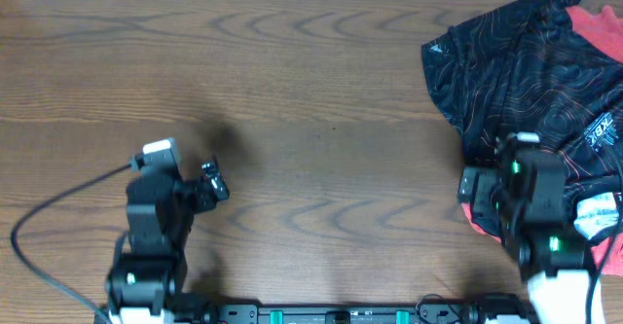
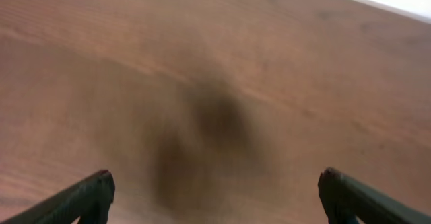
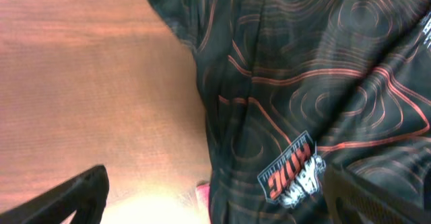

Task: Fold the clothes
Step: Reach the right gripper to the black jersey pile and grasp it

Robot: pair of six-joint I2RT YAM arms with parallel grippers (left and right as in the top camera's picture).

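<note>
Next, my right gripper pinches the black jersey by its edge bordering bare wood, to pull it off the red garment for folding.
The black jersey [image 1: 531, 66] with thin orange-red contour lines lies crumpled at the table's far right. It covers the right part of the right wrist view [image 3: 303, 83], where a white and orange logo patch [image 3: 293, 173] shows. My right gripper [image 3: 215, 190] is open above the jersey's left edge, one finger over bare wood, the other over the fabric. In the overhead view it [image 1: 506, 168] sits over the jersey's lower part. My left gripper [image 2: 215, 190] is open and empty above bare wood; it [image 1: 216, 181] is at the table's left front.
A red garment [image 1: 599, 27] lies under the jersey at the far right, and a sliver of it [image 3: 201, 196] peeks out below. The wooden table [image 1: 311, 120] stretches left and centre. A black cable [image 1: 58, 212] trails left of my left arm.
</note>
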